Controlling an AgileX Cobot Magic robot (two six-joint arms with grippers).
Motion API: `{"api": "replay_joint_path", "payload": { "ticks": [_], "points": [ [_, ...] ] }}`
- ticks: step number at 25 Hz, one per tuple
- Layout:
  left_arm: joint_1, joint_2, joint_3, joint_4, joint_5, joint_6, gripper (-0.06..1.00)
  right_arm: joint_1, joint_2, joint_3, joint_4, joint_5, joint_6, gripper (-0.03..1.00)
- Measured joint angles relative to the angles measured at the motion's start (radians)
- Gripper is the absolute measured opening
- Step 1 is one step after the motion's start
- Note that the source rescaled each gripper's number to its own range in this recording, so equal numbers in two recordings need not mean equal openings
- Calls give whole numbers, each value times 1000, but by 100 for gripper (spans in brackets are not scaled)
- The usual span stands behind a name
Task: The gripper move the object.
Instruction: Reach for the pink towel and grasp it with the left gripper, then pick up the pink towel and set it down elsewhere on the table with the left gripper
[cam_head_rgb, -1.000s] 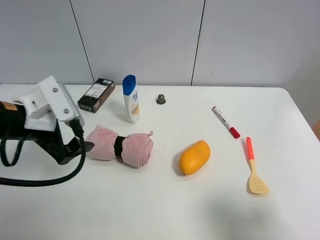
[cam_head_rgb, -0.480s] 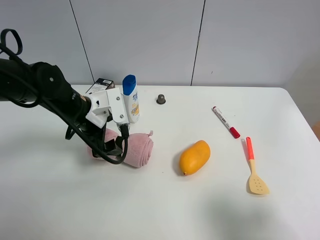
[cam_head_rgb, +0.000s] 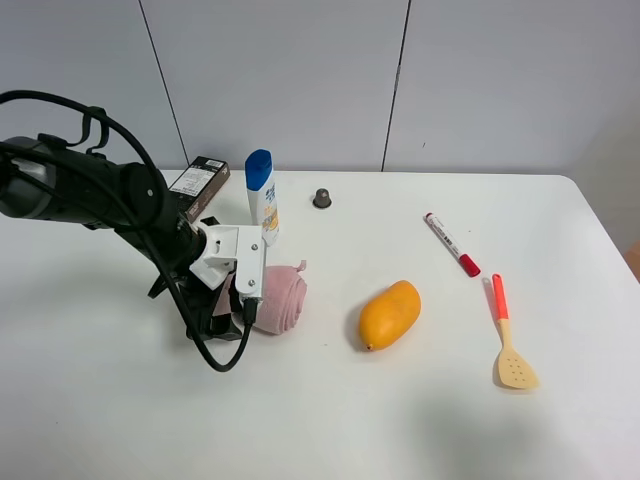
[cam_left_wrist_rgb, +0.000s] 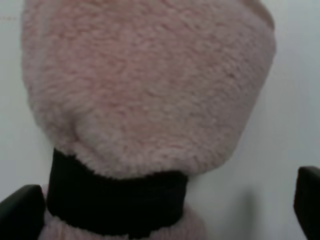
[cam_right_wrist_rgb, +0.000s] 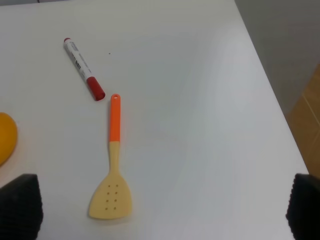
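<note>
My left gripper grabs the pink rolled towel by its black-banded middle (cam_left_wrist_rgb: 117, 197) next, to move it beside the yellow mango.
A pink rolled towel (cam_head_rgb: 281, 299) with a black band lies on the white table (cam_head_rgb: 300, 420), left of centre. My left gripper (cam_head_rgb: 232, 300) is down over its banded middle and hides the towel's left half in the high view. In the left wrist view the towel (cam_left_wrist_rgb: 150, 85) and its black band (cam_left_wrist_rgb: 115, 200) fill the frame. My left gripper (cam_left_wrist_rgb: 160, 215) is open, with a fingertip (cam_left_wrist_rgb: 20, 210) on each side of the towel. My right gripper (cam_right_wrist_rgb: 160, 215) is open and empty above the table's right part. It is out of the high view.
A yellow mango (cam_head_rgb: 390, 315) lies right of the towel. A shampoo bottle (cam_head_rgb: 262, 195), a black box (cam_head_rgb: 195, 187) and a small dark cap (cam_head_rgb: 322, 198) stand behind. A red marker (cam_head_rgb: 452, 244) and an orange-handled spatula (cam_head_rgb: 508, 340) lie at the right, near the table edge (cam_right_wrist_rgb: 265, 80).
My left arm has swung in from the left edge and come down over the pink towel's middle. The towel and the other objects have not moved.
</note>
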Motion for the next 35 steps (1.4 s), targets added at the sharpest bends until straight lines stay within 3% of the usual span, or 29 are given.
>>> {"api": "replay_joint_path", "payload": {
  "ticks": [5, 13, 14, 16, 18, 19, 22, 26, 30, 35],
  "points": [
    [0, 67, -76, -1, -5, 4, 100, 0, 0, 0, 0, 0, 0, 100],
    [0, 125, -135, -71, 56, -29, 100, 0, 0, 0, 0, 0, 0, 100],
    [0, 127, -135, -72, 63, -29, 95, 0, 0, 0, 0, 0, 0, 100],
    [0, 130, -135, -73, 75, -29, 68, 0, 0, 0, 0, 0, 0, 100],
    [0, 130, -135, -73, 108, -29, 15, 0, 0, 0, 0, 0, 0, 100],
    [0, 130, -135, -75, 127, -29, 1, 0, 0, 0, 0, 0, 0, 100],
    [0, 130, -137, -79, 184, -55, 2, 0, 0, 0, 0, 0, 0, 100],
    [-4, 99, -137, -76, 222, -182, 1, 0, 0, 0, 0, 0, 0, 100],
    [-20, -9, -137, -72, 201, -258, 1, 0, 0, 0, 0, 0, 0, 100],
    [-84, -128, -141, -110, 142, -278, 1, 0, 0, 0, 0, 0, 0, 100]
  ]
}}
